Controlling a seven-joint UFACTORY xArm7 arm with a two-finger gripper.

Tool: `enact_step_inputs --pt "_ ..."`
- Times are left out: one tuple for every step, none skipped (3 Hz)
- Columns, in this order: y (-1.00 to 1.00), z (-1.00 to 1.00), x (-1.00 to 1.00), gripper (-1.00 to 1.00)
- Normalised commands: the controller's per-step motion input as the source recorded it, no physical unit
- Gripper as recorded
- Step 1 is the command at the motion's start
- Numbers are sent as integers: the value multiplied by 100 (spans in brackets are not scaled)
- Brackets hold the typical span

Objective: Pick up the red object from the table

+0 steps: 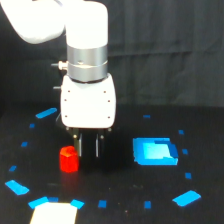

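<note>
I should next grab the red block by its body (68,160) to lift it off the table.
The red object (69,159), a short red block, stands on the black table (115,185) at the exterior view's lower left. My gripper (88,151) hangs from the white arm just to the object's right, fingertips down near the table. Its two dark fingers (79,144) stand apart, so it is open, and nothing sits between them. The left finger is close to the red object's upper right edge; I cannot tell if they touch.
A larger blue rectangle (155,151) lies to the right of the gripper. Small blue tape marks (186,198) dot the table around it. A pale patch (54,213) shows at the bottom edge. A dark curtain hangs behind.
</note>
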Motion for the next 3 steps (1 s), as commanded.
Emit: enact_step_inputs --pt "5 -38 -1 -100" --pt "-4 -43 -19 -14" --pt "-21 -66 -12 58"
